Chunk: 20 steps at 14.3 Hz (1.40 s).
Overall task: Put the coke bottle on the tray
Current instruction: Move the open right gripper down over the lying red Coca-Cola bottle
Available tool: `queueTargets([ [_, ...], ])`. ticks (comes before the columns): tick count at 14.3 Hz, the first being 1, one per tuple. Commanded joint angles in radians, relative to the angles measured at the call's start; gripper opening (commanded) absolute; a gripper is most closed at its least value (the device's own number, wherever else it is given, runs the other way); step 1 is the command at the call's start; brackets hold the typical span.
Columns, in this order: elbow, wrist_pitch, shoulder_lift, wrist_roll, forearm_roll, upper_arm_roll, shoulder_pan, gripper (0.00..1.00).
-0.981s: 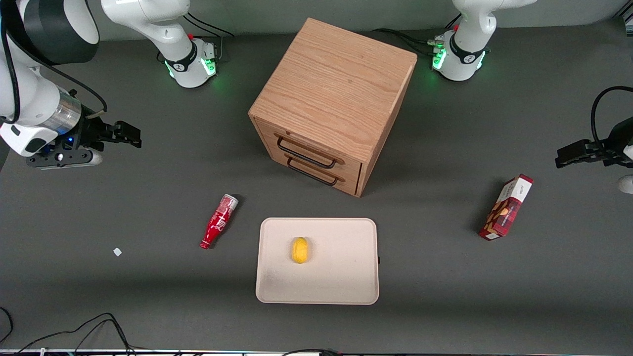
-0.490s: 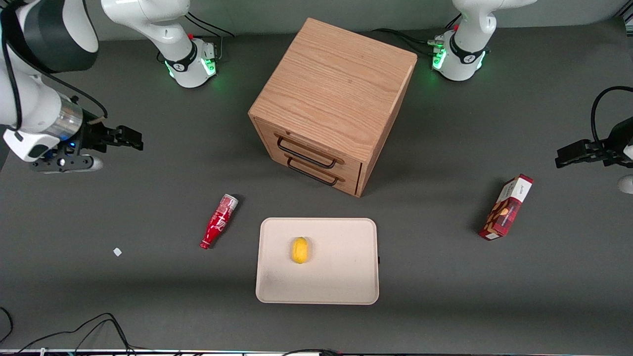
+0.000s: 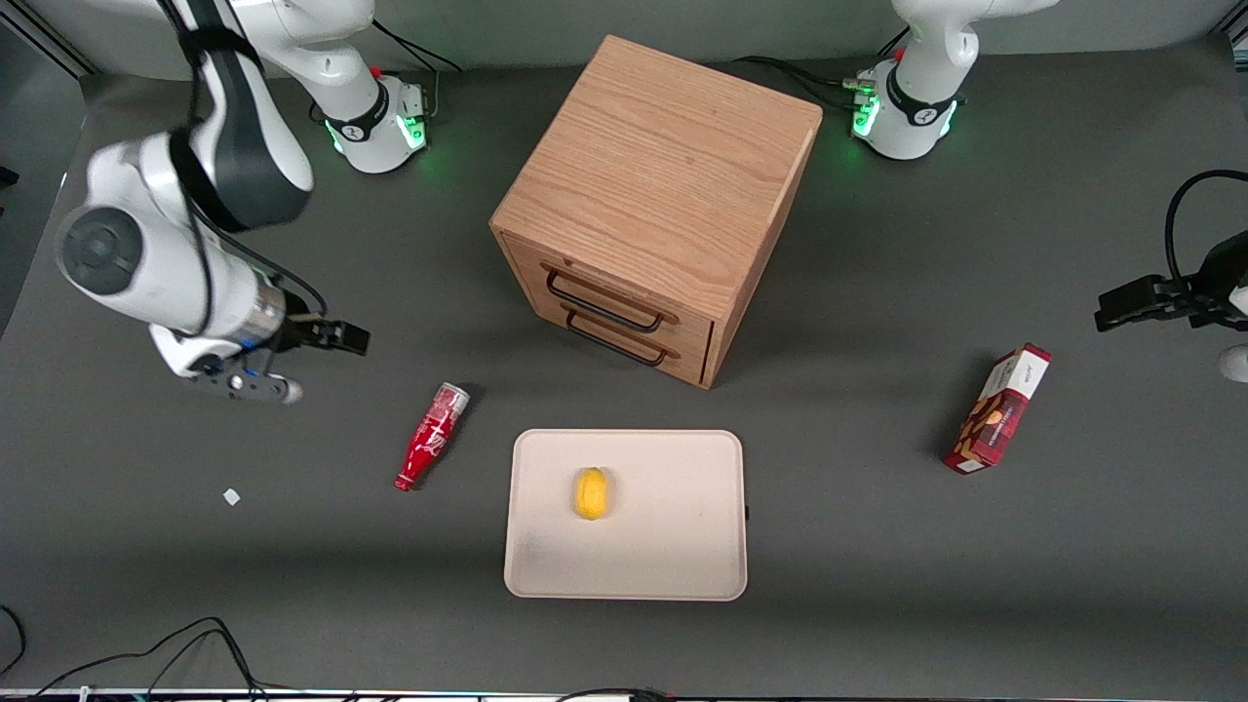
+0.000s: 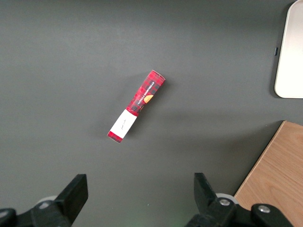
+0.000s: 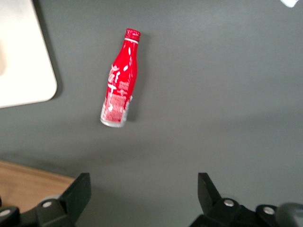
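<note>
The robot's right gripper will place the coke bottle on the tray (image 3: 682, 546), so next it will take the bottle by its labelled lower body (image 3: 435, 425).
The coke bottle (image 3: 431, 437) lies on its side on the dark table, beside the tray, its red cap nearer the front camera and its silvery base toward the cabinet. It also shows in the right wrist view (image 5: 120, 90). The cream tray (image 3: 682, 546) lies flat in front of the cabinet's drawers, with a yellow lemon (image 3: 591, 492) on it; a corner of the tray shows in the right wrist view (image 5: 28, 80). My right gripper (image 3: 336, 338) hovers above the table, farther from the front camera than the bottle, open and empty, its fingers spread wide in the wrist view (image 5: 144, 191).
A wooden drawer cabinet (image 3: 655, 195) with two black handles stands mid-table. A red snack box (image 3: 997, 408) lies toward the parked arm's end. A small white scrap (image 3: 231, 496) lies on the table toward the working arm's end. Cables run along the front edge.
My right arm has swung in from the table's end toward the bottle and come lower; the gripper stays open. The bottle, tray and lemon have not moved.
</note>
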Motion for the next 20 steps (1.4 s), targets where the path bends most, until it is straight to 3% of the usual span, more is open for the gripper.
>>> queueTargets([
  [1, 0.002, 0.107, 0.082, 0.134, 0.015, 0.023, -0.001, 1.0],
  [8, -0.197, 0.486, 0.163, 0.263, -0.042, 0.055, 0.001, 1.0],
  [10, -0.196, 0.521, 0.208, 0.305, -0.089, 0.055, 0.002, 1.0],
  [15, -0.184, 0.643, 0.291, 0.377, -0.096, 0.055, 0.002, 1.0],
  [20, -0.119, 0.652, 0.361, 0.443, -0.129, 0.043, 0.042, 1.0],
])
